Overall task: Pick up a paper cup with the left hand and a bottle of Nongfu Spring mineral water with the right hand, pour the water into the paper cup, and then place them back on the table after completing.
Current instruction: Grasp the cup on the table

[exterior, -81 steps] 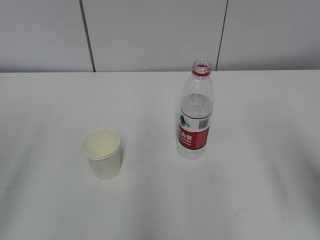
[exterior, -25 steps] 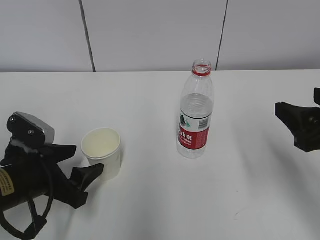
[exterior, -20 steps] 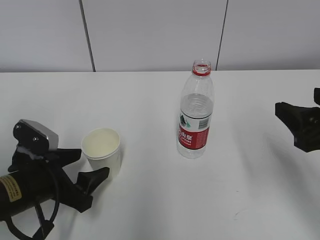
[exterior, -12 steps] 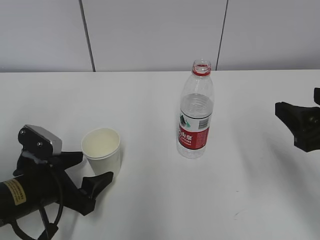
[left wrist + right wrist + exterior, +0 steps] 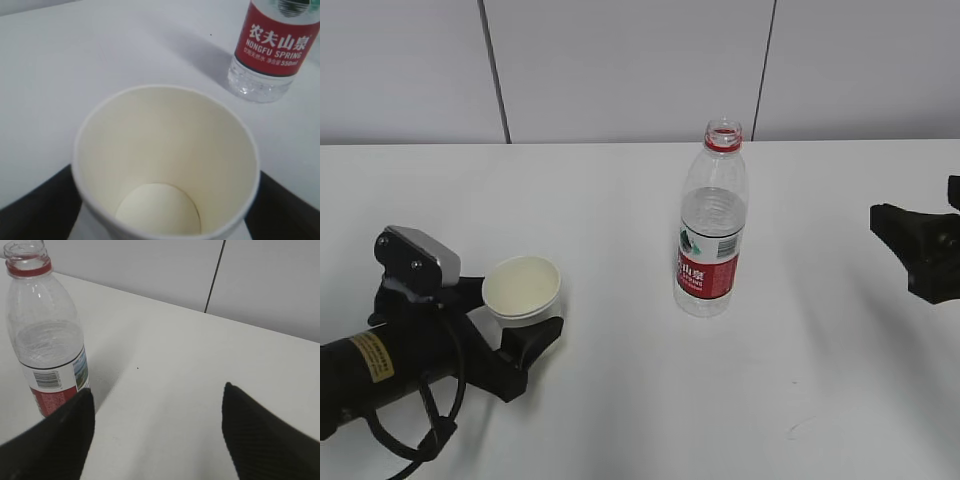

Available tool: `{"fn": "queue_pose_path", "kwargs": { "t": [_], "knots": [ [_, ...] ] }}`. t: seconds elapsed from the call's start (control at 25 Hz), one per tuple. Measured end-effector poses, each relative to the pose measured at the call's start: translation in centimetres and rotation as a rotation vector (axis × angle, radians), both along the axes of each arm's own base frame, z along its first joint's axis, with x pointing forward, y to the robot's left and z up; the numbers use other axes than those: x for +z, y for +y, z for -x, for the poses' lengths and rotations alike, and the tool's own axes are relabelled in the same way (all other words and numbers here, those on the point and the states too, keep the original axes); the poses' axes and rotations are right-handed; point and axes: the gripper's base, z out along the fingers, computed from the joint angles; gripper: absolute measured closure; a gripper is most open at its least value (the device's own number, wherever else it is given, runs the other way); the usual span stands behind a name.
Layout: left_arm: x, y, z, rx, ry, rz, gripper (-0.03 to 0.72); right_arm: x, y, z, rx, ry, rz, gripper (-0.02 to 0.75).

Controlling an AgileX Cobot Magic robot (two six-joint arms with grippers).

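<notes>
The left gripper takes hold of the paper cup by its lower side point(image 5: 525, 313) next, leaving the cup's rim open to receive the water point(image 5: 712, 215).
A white paper cup point(image 5: 523, 291) stands upright and empty on the white table point(image 5: 620, 200). My left gripper point(image 5: 520, 306) is open, with one black finger on each side of the cup. In the left wrist view the cup point(image 5: 165, 160) fills the middle, between the fingers point(image 5: 35, 207). An uncapped Nongfu Spring bottle point(image 5: 712, 240) with a red label stands to the cup's right, and clear water point(image 5: 712, 215) shows through it. My right gripper point(image 5: 917, 250) is open and empty at the right edge, well apart from the bottle. In the right wrist view point(image 5: 157, 387) the bottle point(image 5: 47, 340) stands at the left.
A grey panelled wall point(image 5: 620, 70) runs behind the table's far edge. A small dark scuff mark point(image 5: 800, 425) lies on the table at the front right. The bottle's base also shows in the left wrist view point(image 5: 272, 45).
My left arm has come in from the left and moved right until its fingers stand on both sides of the cup. The right gripper has come into view at the right edge; the cup and the bottle have stayed put.
</notes>
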Motion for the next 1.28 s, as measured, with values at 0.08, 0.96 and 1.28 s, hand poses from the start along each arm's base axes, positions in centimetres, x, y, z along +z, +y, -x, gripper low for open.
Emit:
{"fn": "queue_pose_path", "kwargs": {
  "t": [0.08, 0.96, 1.28],
  "knots": [
    [-0.3, -0.1, -0.2, -0.003, 0.005, -0.003, 0.1, 0.0, 0.0, 0.0, 0.0, 0.0, 0.0, 0.15],
    [-0.9, -0.2, 0.0, -0.019, 0.026, -0.011, 0.246, -1.9, 2.0, -2.0, 0.185, -0.048, -0.02, 0.15],
    [-0.9, -0.2, 0.0, -0.019, 0.025, -0.01, 0.247, -5.1, 3.5, -4.0, 0.289, -0.044, -0.134, 0.15]
  ]
}}
